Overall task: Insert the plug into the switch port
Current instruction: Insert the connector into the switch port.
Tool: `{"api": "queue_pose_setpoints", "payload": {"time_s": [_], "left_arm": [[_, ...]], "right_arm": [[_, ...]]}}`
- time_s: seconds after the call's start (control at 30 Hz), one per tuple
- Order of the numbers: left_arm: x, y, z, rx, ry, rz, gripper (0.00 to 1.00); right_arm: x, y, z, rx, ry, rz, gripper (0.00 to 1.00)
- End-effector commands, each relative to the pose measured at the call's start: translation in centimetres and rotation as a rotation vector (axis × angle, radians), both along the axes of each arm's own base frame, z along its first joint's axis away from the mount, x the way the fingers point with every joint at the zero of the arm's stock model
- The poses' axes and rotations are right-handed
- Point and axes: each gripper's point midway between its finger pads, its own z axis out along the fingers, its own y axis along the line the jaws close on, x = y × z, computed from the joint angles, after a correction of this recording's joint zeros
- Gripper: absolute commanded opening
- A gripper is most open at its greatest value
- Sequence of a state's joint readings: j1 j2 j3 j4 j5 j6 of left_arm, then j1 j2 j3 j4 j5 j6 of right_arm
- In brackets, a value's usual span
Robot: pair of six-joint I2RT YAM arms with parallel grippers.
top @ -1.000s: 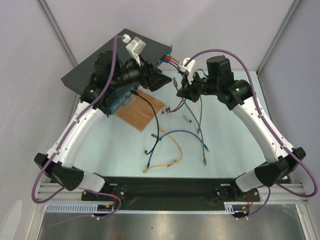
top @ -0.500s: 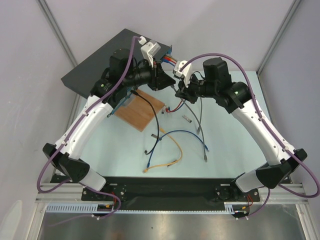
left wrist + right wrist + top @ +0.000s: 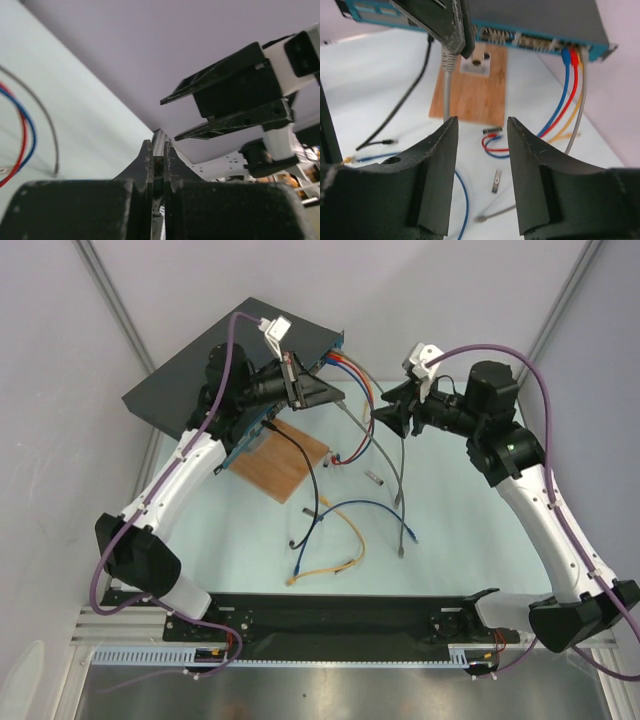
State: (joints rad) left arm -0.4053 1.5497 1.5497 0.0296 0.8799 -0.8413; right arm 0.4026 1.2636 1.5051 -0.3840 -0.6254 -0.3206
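I need to hold the grey cable [image 3: 349, 412] [image 3: 447, 95] with my right gripper just behind the plug's boot, so the plug's tip stays free to go into the switch port.
The switch [image 3: 190, 375] is a flat dark box at the back left; its blue port face [image 3: 520, 39] runs along the top of the right wrist view. My left gripper [image 3: 337, 400] is shut on the grey plug [image 3: 448, 56], just in front of that face, and the plug's grey cable [image 3: 447, 95] hangs down from it. In the left wrist view the left gripper [image 3: 158, 148] has only a thin dark piece between its closed jaws. My right gripper [image 3: 380, 417] stands open and empty to the right of the plug; the right gripper [image 3: 480, 125] faces the switch.
Blue, red and yellow cables [image 3: 568, 90] are plugged in at the switch's right end. A brown wooden board [image 3: 292, 458] lies before the switch. Loose blue [image 3: 352, 508] and yellow [image 3: 335, 565] cables and a small metal clip [image 3: 373, 478] lie mid-table, with a black cable that is plugged into the switch.
The left gripper closed on the grey plug. The right gripper opened, let go of it and drew back to the right.
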Motion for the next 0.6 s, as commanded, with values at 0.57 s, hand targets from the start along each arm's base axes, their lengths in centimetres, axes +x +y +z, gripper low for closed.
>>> {"api": "queue_pose_setpoints", "payload": {"time_s": [0.57], "left_arm": [[-2.8, 0.7, 7.2, -0.237, -0.005, -0.108, 0.0]], "right_arm": [[-3.7, 4.0, 7.9, 0.309, -0.366, 0.141, 0.32]]}}
